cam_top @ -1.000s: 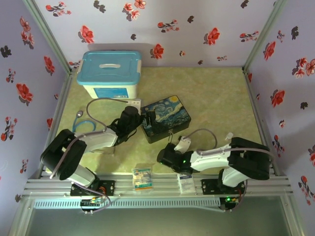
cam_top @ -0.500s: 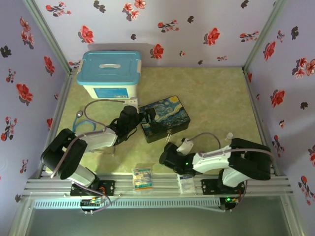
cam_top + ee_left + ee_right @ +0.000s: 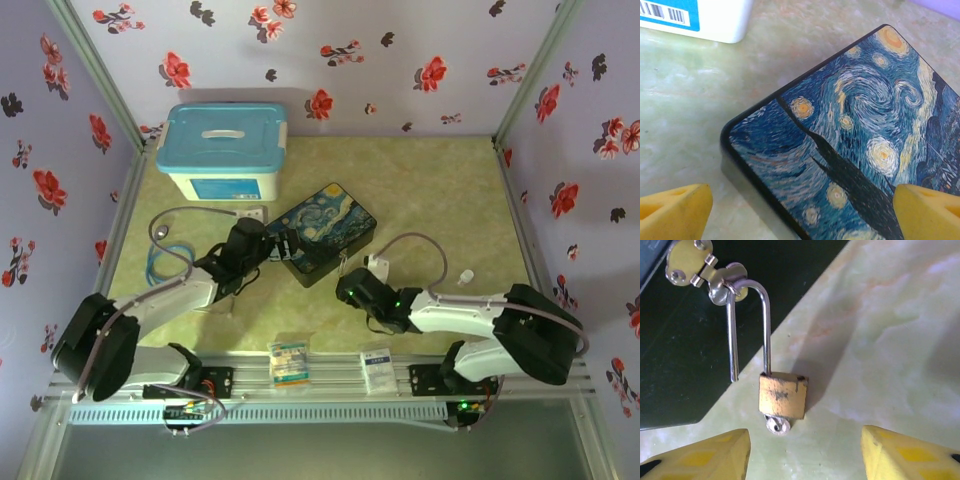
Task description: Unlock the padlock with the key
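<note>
The padlock's brass body (image 3: 783, 396) is the part my right gripper will reach and grab next, and this leaves the open shackle (image 3: 765, 325) free to slip out of the latch.
The brass padlock (image 3: 782, 396) hangs by its silver shackle (image 3: 765, 325) from the metal latch (image 3: 700, 265) on the dark side of the painted box (image 3: 325, 230). One shackle leg stands free of the padlock body. The key (image 3: 777, 426) sticks out of the padlock's underside, its round head showing. My right gripper (image 3: 805, 460) is open just below the padlock, its yellow fingertips (image 3: 700, 455) well apart and touching nothing. My left gripper (image 3: 800, 220) is open above the box's left corner (image 3: 730, 135), one fingertip over the table and the other over the lid.
A white bin with a blue lid (image 3: 225, 150) stands at the back left, close behind the box. A grey cable (image 3: 160, 250) loops at the left. Two small packets (image 3: 288, 360) lie on the front rail. A small white object (image 3: 465, 275) lies to the right.
My right gripper opened, let go of the key and moved up toward the box. The box shifted and turned slightly left. My left gripper opened wider and its arm drew back to the left.
</note>
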Motion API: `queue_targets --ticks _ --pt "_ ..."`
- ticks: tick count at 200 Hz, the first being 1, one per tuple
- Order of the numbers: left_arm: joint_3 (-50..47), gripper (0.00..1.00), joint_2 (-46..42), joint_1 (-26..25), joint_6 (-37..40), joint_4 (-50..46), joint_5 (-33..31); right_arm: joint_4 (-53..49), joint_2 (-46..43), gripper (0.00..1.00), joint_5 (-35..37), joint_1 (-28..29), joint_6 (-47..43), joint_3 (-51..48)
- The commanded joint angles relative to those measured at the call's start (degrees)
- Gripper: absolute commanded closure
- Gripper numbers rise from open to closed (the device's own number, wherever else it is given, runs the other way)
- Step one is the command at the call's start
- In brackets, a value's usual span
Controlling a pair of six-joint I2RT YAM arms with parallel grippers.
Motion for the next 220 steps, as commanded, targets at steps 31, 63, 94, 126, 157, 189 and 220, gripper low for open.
queue_targets --ticks 31,63,94,126,157,189,220 --pt "-3.5 0.08 -1.6 0.6 -5.7 -1.6 0.4 0.0 4.3 0.42 -13.4 -9.2 -15.4 2.9" --pt "-5.5 0.08 -0.6 -0.3 -8.4 2.9 1.4 4.5 5.3 0.40 -15.2 -9.2 -15.5 2.4" --pt "-6.7 0.07 -0.3 -0.9 -11.4 7.7 2.2 8.2 8.2 0.39 -16.7 -9.3 -15.7 2.4" --pt "-5.9 0.07 0.6 -1.1 -11.4 8.0 1.8 10.6 11.8 0.40 -17.3 -9.3 -16.0 3.1" --pt "-4.9 0.07 3.0 -1.0 -11.4 8.4 1.8 13.3 16.2 0.42 -18.6 -9.0 -15.8 4.0" --pt "-4.6 0.07 3.6 -1.1 -11.1 8.6 1.8 17.1 16.9 0.47 -17.8 -7.8 -14.1 2.0" --pt "-4.0 0.07 3.7 -1.1 -10.5 7.8 1.1 20.3 18.5 0.57 -17.9 -6.6 -14.0 2.5"
